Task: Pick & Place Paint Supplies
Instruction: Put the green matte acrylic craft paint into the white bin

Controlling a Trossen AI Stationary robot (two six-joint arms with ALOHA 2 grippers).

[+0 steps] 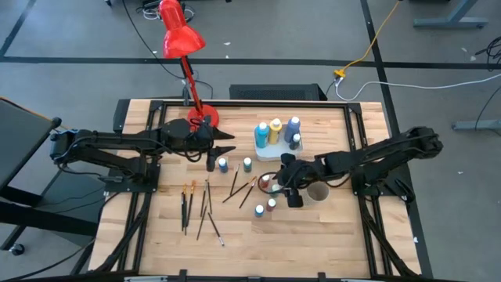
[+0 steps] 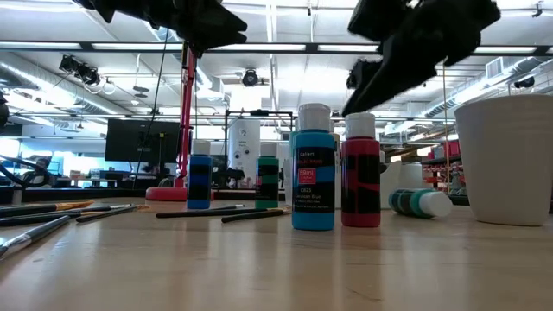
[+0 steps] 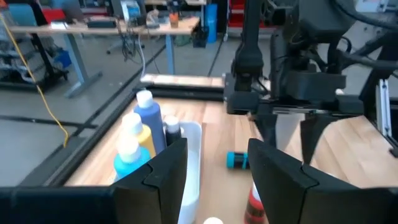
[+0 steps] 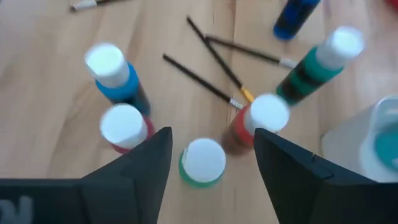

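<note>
My right gripper's fingers hover above the green bottle's white cap (image 1: 275, 188) (image 4: 204, 160), so it is too early to close on the bottle and going lower comes next.
My right gripper (image 1: 283, 183) is open and hovers over a cluster of small paint bottles at the table's middle. In the right wrist view (image 4: 211, 163) a green white-capped bottle (image 4: 202, 163) shows cap-on between the two fingers, apart from them. Red bottles (image 4: 256, 121) (image 4: 124, 127), a blue one (image 4: 115, 78) and a teal one (image 4: 314, 65) stand around it. Thin brushes (image 1: 205, 205) lie on the table's left half. My left gripper (image 1: 227, 146) is open and empty above the table, near the lamp base; it also shows in the left wrist view (image 3: 217, 171).
A white tray (image 1: 270, 154) at the far middle holds blue, yellow and teal bottles (image 1: 275, 130). A white cup (image 1: 317, 191) stands right of the cluster. A teal bottle (image 2: 419, 203) lies on its side. A red desk lamp (image 1: 182, 35) stands at the far left.
</note>
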